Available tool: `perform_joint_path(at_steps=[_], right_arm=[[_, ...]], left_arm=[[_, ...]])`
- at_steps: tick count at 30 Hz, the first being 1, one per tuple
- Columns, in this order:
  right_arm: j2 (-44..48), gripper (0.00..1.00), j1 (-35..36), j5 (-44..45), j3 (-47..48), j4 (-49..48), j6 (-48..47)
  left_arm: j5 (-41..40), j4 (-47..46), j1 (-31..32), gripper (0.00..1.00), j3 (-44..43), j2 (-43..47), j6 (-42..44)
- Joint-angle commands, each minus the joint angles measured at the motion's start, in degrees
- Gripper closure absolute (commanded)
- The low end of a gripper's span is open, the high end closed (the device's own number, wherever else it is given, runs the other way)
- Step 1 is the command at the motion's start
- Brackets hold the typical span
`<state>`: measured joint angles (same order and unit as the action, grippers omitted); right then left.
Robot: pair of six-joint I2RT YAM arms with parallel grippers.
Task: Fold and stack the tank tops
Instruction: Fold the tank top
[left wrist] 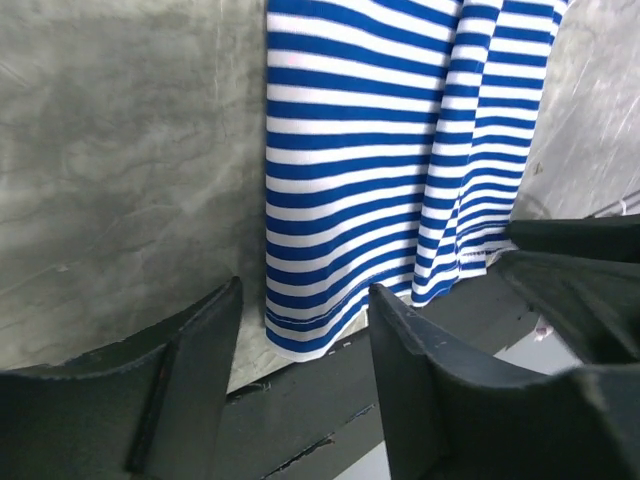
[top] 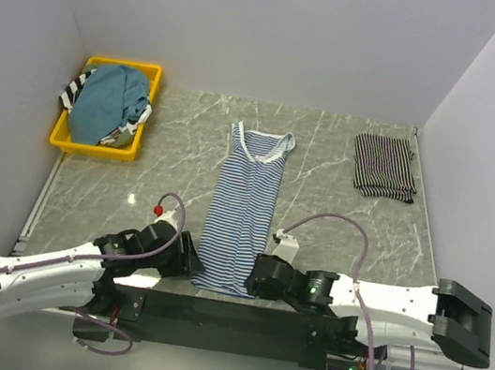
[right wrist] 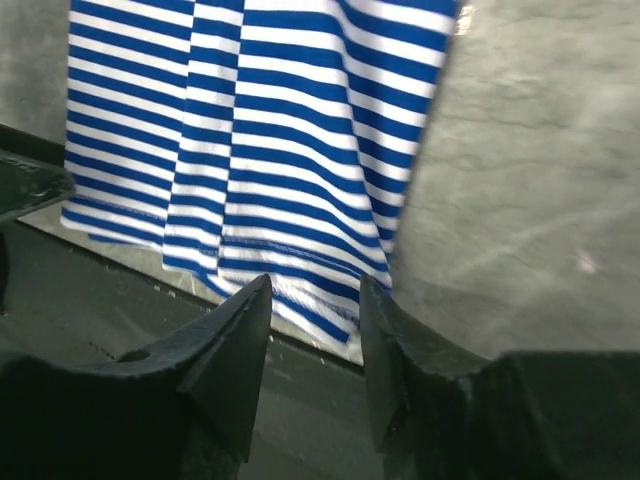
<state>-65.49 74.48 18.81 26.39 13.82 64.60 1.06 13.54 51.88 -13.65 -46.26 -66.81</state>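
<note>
Next, my right gripper grabs the striped tank top by its hem corner point(top: 249, 291) point(right wrist: 331, 308) opposite my left gripper, to fold the hem toward the neck.
A blue-and-white striped tank top point(top: 244, 208) lies lengthwise on the marble table, folded narrow, neck at the far end and hem at the near edge. My left gripper point(top: 185, 260) sits at the hem's left corner. In the left wrist view that gripper point(left wrist: 305, 300) is open, and the hem point(left wrist: 310, 335) lies flat just beyond its tips. My right gripper point(top: 258, 277) is at the hem's right corner. It point(right wrist: 315, 290) is open too, with the hem point(right wrist: 320, 305) resting on the table ahead of it. A folded black striped tank top point(top: 383, 167) lies at the far right.
A yellow bin point(top: 69, 142) at the far left holds a teal top point(top: 107, 103) and more striped fabric. The hem stops just short of the table's near edge. White walls close in the left, back and right sides.
</note>
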Motion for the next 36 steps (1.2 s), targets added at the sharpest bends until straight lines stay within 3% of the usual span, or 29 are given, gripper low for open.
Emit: perform_joint_path(at_steps=[1,8,15,24,32,35,36], right_arm=[[5.6,0.51,0.1,4.4,2.5,8.1,0.6],[12.9,0.50,0.2,3.8,-1.9,13.0,5.4],[5.1,0.50,2.9,-1.0,-4.0,4.4,7.6],[-1.6,0.49,5.7,-1.1,-3.6,0.1,10.5],[-3.4,0.57,6.6,1.1,-2.8,1.8,11.8],[-2.5,0.65,6.6,2.5,-2.3,3.2,11.9],[-2.3,0.72,6.6,3.0,-2.0,4.3,11.9]], left_arm=[[2.8,-0.8,-0.2,0.41,1.8,-1.5,0.9],[0.9,1.4,0.2,0.50,3.1,-1.9,-1.7],[1.6,1.1,0.7,0.53,5.5,-0.9,-2.0],[0.1,-2.5,7.3,0.54,7.7,-3.8,-6.5],[-2.7,-3.1,12.8,0.63,6.0,-8.6,-9.3],[-4.1,-1.8,12.7,0.71,4.8,-8.2,-9.0],[-5.4,-0.8,12.8,0.75,4.3,-7.9,-9.0]])
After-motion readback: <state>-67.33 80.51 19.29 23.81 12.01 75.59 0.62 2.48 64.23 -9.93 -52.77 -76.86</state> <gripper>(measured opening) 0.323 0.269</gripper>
